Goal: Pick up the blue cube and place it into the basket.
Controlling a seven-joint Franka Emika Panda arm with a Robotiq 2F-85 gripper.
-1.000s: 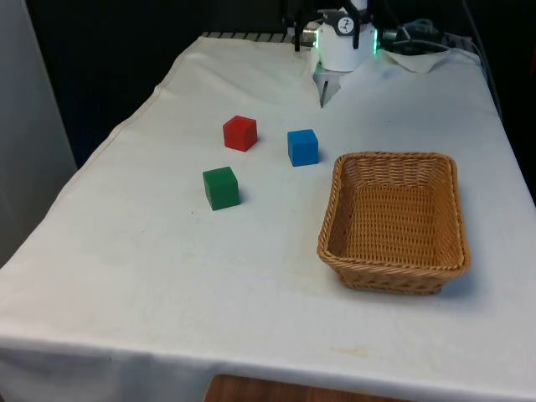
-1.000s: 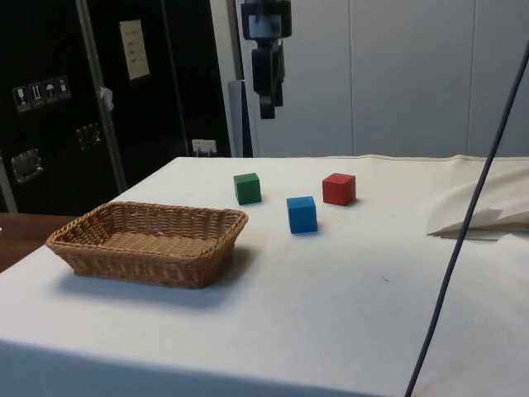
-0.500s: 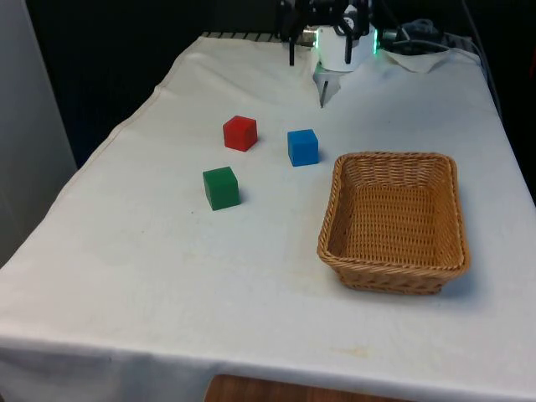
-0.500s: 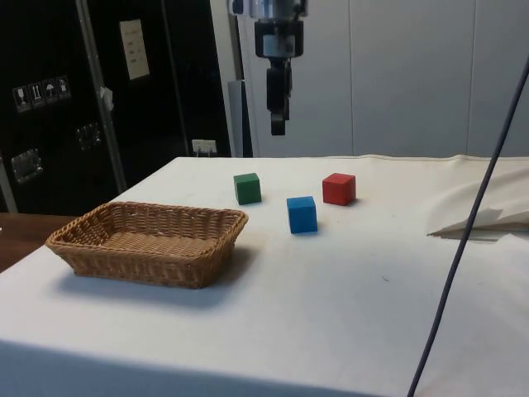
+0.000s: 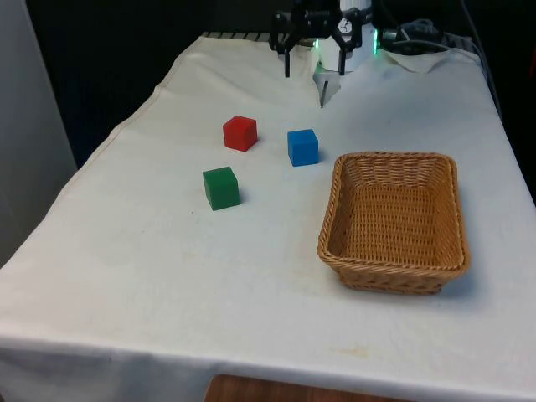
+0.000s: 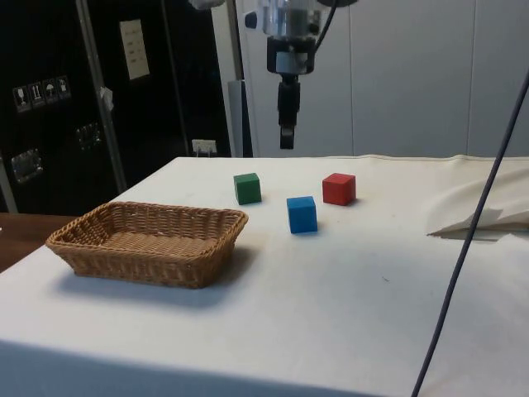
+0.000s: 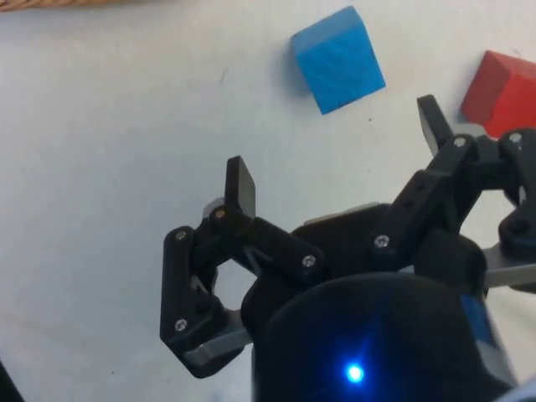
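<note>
My gripper grabs two opposite sides of the blue cube (image 5: pixel 302 146) next, to drop it into the basket.
The blue cube (image 5: pixel 302 146) (image 6: pixel 302 214) rests on the white cloth between the red cube and the wicker basket (image 5: pixel 394 157) (image 6: pixel 165 208), a short gap from the basket's rim. My gripper (image 5: pixel 300 67) (image 6: pixel 287 142) hangs well above the table, beyond the cubes on the robot's side, pointing down. In the wrist view the gripper (image 7: pixel 335 149) stands open, its two fingers spread wide with nothing between them, and the blue cube (image 7: pixel 339 59) lies on the cloth just ahead of the fingertips.
A red cube (image 5: pixel 239 133) (image 6: pixel 339 188) (image 7: pixel 502 84) and a green cube (image 5: pixel 221 187) (image 6: pixel 247 188) sit close to the blue one. A crumpled fold of cloth (image 6: pixel 479 219) lies near the robot's base. A dark cable (image 6: pixel 471 223) crosses the side view.
The gripper has come down and moved from the basket's side towards the cubes, staying open. The cubes and basket have not moved.
</note>
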